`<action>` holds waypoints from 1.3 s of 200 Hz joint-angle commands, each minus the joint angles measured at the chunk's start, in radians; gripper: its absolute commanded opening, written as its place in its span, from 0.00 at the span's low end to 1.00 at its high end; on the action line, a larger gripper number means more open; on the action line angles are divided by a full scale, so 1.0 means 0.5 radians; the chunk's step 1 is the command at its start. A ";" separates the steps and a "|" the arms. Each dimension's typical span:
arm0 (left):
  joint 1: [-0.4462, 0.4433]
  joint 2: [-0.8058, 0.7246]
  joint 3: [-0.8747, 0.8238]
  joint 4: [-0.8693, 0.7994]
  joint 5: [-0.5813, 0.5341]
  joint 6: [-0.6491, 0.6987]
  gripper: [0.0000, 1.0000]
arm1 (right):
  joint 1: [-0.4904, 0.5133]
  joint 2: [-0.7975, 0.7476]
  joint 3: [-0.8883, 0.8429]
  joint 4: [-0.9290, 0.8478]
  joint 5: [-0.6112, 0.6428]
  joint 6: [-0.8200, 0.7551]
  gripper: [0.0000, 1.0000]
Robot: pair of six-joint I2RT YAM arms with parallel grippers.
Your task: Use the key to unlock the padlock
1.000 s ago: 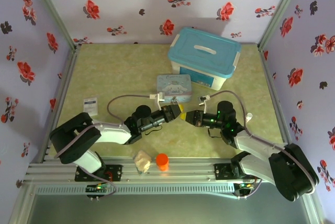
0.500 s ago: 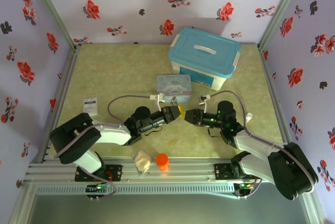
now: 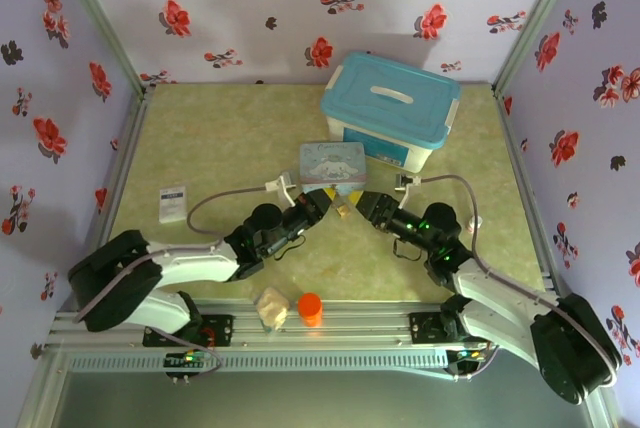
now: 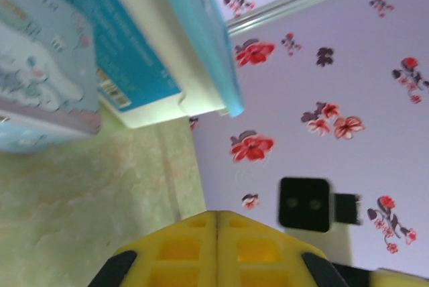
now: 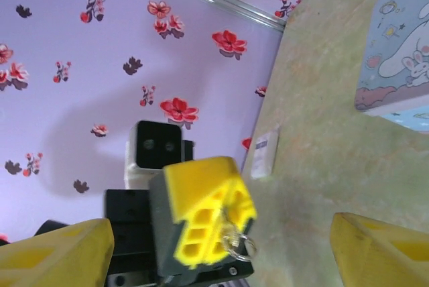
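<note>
The right gripper grabs the key by its exposed ring end (image 5: 237, 241) next. That leaves the key's other end free to unlock the padlock.
My left gripper (image 3: 338, 208) is shut, its yellow fingers pressed together in the left wrist view (image 4: 216, 214). In the right wrist view a small grey metal key (image 5: 236, 241) with a thin wire ring sticks out from between those shut fingers. My right gripper (image 3: 362, 205) faces it a short way off and stands open; its yellow fingertips (image 5: 59, 252) sit wide apart at the bottom corners of its own view, touching nothing. Both grippers hover just in front of the pale blue cartoon tin (image 3: 333, 165). The padlock is most likely the small brass-coloured thing on the table between the two gripper tips.
A white box with a blue lid (image 3: 392, 108) stands behind the tin. An orange cylinder (image 3: 310, 308) and a beige lump (image 3: 271, 308) sit at the near edge between the arm bases. A white card (image 3: 173, 200) lies at the left.
The right gripper has opened and drawn slightly away from the left one. The left gripper has closed on the key, and both have shifted a little toward the tin.
</note>
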 commanded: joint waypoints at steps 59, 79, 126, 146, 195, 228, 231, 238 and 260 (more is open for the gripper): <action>-0.082 -0.061 0.151 0.165 -0.248 0.218 0.00 | 0.422 0.337 0.175 0.626 0.471 0.360 0.68; -0.091 -0.081 0.149 0.123 -0.259 0.216 0.00 | 0.434 0.430 0.175 0.784 0.482 0.396 0.59; -0.099 -0.112 0.107 0.143 -0.292 0.204 0.00 | 0.437 0.456 0.170 0.839 0.504 0.379 0.39; -0.099 -0.094 0.093 0.199 -0.286 0.186 0.00 | 0.437 0.439 0.177 0.795 0.516 0.348 0.30; -0.100 -0.046 0.079 0.276 -0.263 0.145 0.00 | 0.436 0.428 0.143 0.808 0.564 0.342 0.11; -0.100 -0.037 0.071 0.269 -0.263 0.130 0.00 | 0.436 0.415 0.114 0.796 0.587 0.328 0.02; -0.100 -0.035 0.069 0.274 -0.262 0.129 0.00 | 0.437 0.416 0.115 0.796 0.589 0.328 0.01; -0.100 -0.031 0.063 0.278 -0.263 0.129 0.00 | 0.438 0.413 0.110 0.794 0.594 0.327 0.00; -0.100 -0.023 0.054 0.282 -0.270 0.123 0.00 | 0.436 0.381 0.094 0.732 0.620 0.315 0.00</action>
